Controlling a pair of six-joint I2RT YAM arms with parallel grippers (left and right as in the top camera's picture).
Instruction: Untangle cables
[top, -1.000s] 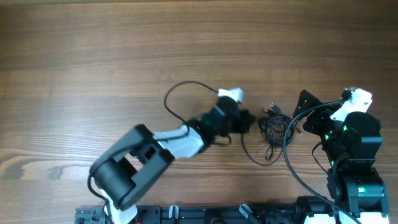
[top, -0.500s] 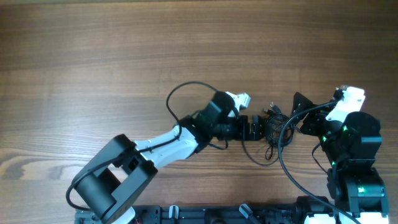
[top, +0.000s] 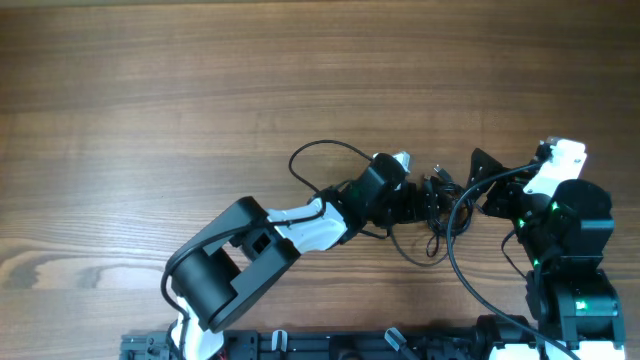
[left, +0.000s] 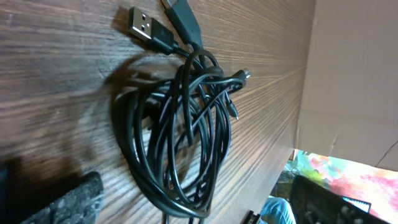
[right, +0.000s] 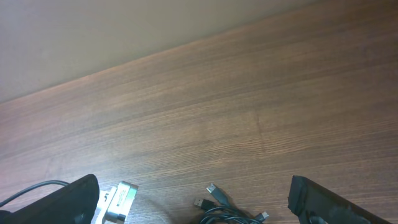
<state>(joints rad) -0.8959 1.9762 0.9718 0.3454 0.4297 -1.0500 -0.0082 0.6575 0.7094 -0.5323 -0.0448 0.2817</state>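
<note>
The robot's left gripper needs to untangle the cables next, so it should hold them by the looped cords at their near side and leave the USB plugs free.
The cables (top: 438, 200) are a small tangle of thin black cords on the wooden table, between my two grippers. My left gripper (top: 413, 203) has reached the tangle's left side and stands open. In the left wrist view the cables (left: 180, 143) fill the middle, with two USB plugs (left: 148, 28) sticking out at the top. One grey finger pad (left: 59, 200) shows at the lower left, apart from the cords. My right gripper (top: 482, 186) is wide open just right of the tangle. Its view catches only the top of the cables (right: 227, 213), between and ahead of its fingers.
The left arm's thicker black wire (top: 320, 155) loops over the table behind its wrist. That arm's white camera housing (right: 118, 202) shows in the right wrist view. The right arm's own wire (top: 455, 250) curves along the table in front of the tangle.
The left arm has stretched to the right up to the tangle, and its gripper has gone from shut to open. The right gripper shifted slightly left, then stayed still and open.
</note>
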